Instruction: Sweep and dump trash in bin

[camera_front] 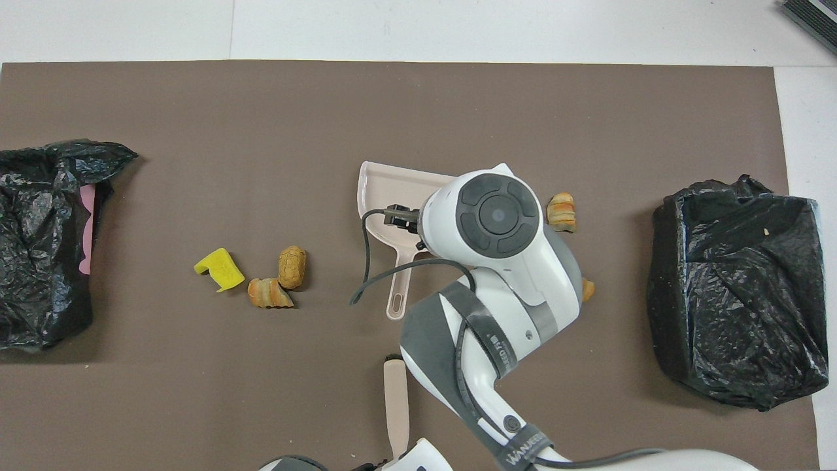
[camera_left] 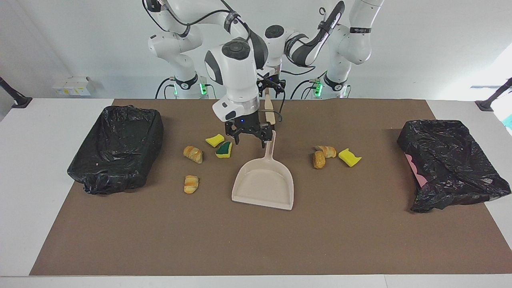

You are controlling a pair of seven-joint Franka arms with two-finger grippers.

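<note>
My right gripper will grab the dustpan by its narrow handle (camera_front: 400, 289) next, because the dustpan's broad tray is far wider than my fingers.
Seven scraps of trash lie on the brown mat. Toward the right arm's end are a yellow sponge (camera_left: 215, 140), a green-faced sponge (camera_left: 224, 149) and two bread chunks (camera_left: 193, 154) (camera_left: 191, 184). Toward the left arm's end are two bread chunks (camera_left: 319, 159) (camera_left: 328, 151) and a yellow sponge (camera_left: 349, 157). The beige dustpan (camera_left: 264, 184) lies mid-table, handle toward the robots. My right gripper (camera_left: 250, 139) is open and high, above the dustpan. My left gripper (camera_left: 270, 93) is shut on a beige brush (camera_left: 269, 112), held near the robots.
An open bin lined with a black bag (camera_left: 116, 148) stands at the right arm's end. A crumpled black bag over something pink (camera_left: 448, 164) lies at the left arm's end. In the overhead view the right arm hides the two sponges beside the dustpan (camera_front: 386, 190).
</note>
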